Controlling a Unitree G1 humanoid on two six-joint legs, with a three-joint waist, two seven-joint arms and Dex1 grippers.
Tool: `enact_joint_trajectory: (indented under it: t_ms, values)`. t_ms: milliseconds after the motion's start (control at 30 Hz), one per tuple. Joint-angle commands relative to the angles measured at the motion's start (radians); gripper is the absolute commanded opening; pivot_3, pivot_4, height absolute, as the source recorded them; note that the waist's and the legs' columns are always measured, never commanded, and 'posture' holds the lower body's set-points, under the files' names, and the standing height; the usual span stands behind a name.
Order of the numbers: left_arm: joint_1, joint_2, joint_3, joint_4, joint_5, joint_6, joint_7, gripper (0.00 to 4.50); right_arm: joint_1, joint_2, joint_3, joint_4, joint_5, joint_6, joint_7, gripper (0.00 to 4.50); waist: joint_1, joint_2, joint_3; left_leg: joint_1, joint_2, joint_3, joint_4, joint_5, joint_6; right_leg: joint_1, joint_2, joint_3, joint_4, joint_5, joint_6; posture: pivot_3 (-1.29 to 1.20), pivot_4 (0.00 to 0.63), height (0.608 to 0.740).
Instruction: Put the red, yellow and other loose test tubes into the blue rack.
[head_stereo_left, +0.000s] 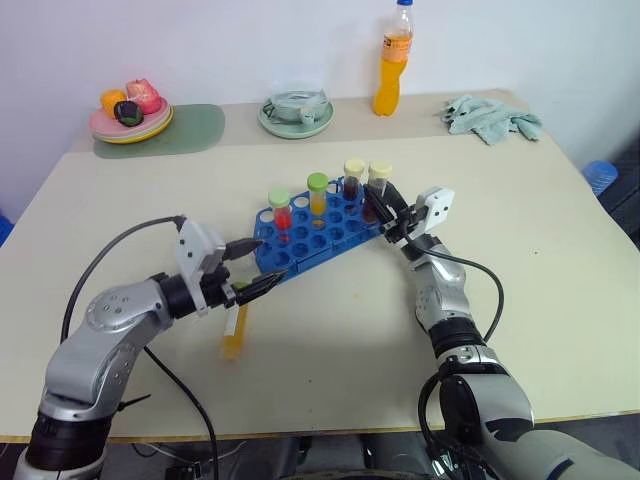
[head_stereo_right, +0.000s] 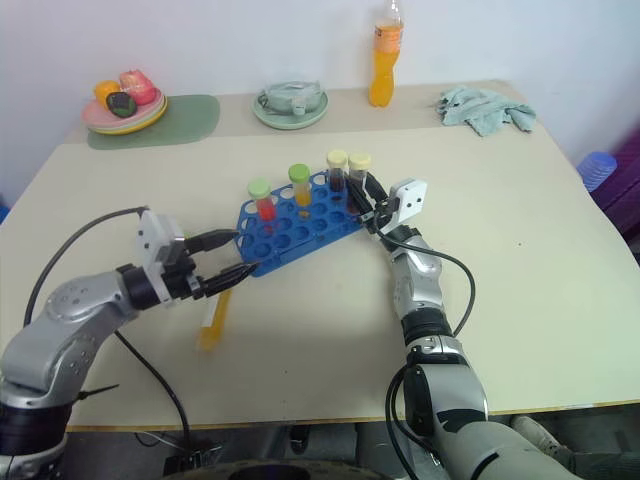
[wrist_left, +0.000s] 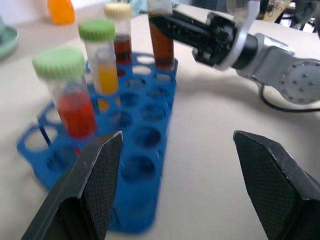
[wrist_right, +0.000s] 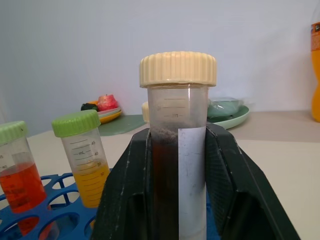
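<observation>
The dark brown test tube is upright over its corner hole and would stay in the blue rack, so the robot's right gripper should open.
The blue rack (head_stereo_left: 322, 232) sits mid-table. Standing in it are a red test tube with a green cap (head_stereo_left: 281, 212), a yellow one with a green cap (head_stereo_left: 317, 196) and a dark brown one with a pale yellow cap (head_stereo_left: 353, 181). My right gripper (head_stereo_left: 384, 208) is shut on a second dark brown test tube (wrist_right: 177, 150), upright at the rack's far right corner; I cannot tell if it is seated in a hole. At the rack's near left end, my left gripper (head_stereo_left: 266, 262) hangs open and empty. Below it, a loose yellow test tube (head_stereo_left: 233, 334) lies on the table.
Along the table's far edge stand a tall orange drink bottle (head_stereo_left: 393, 62), a pale green bowl on a plate (head_stereo_left: 296, 113), stacked plates with toy fruit (head_stereo_left: 130, 117) on a green mat (head_stereo_left: 192, 129), and a crumpled cloth (head_stereo_left: 492, 116).
</observation>
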Motion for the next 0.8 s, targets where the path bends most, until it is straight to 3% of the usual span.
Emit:
enact_joint_trajectory:
  t_ms: [33,233,467,500,800]
  values:
    - [0.074,0.024,0.068,-0.042,-0.022,-0.042,-0.034,3.63,-0.004,0.01,-0.015,-0.003,0.017,-0.041,0.017,0.79,-0.001,0.0,0.0,0.0,0.0,0.0,0.0,0.0,0.0,0.0,0.0,0.0,0.0,0.0,0.0,0.0,0.15,0.74]
    - [0.134,0.037,0.102,-0.03,-0.026,-0.082,-0.064,3.63,0.017,0.023,-0.016,-0.025,0.064,-0.017,0.101,0.79,0.001,0.0,0.0,0.0,0.001,0.001,-0.001,0.0,0.0,0.0,0.0,0.001,0.0,-0.001,-0.003,0.0,0.15,0.74]
    - [0.184,0.032,0.106,0.006,0.003,-0.168,-0.108,3.63,0.029,0.014,-0.005,-0.017,-0.004,-0.1,0.068,4.21,-0.002,0.0,0.0,0.004,0.002,0.003,-0.009,0.001,-0.001,0.0,0.0,0.002,-0.003,-0.001,-0.003,0.0,0.15,0.74]
    - [0.188,0.025,0.113,0.007,-0.005,-0.174,-0.104,3.63,0.029,0.01,-0.003,-0.014,-0.019,-0.111,0.052,4.43,-0.002,0.0,0.0,0.004,0.002,0.003,-0.01,0.001,-0.002,-0.001,0.0,0.002,-0.003,-0.001,-0.003,0.0,0.15,0.74]
    - [0.199,-0.005,0.141,-0.004,-0.027,-0.205,-0.069,3.63,0.059,-0.051,0.01,-0.108,-0.046,-0.109,0.021,4.43,0.0,0.0,0.0,0.004,0.003,0.003,-0.011,0.001,-0.002,-0.001,0.0,0.002,-0.004,-0.001,-0.004,0.0,0.15,0.74]
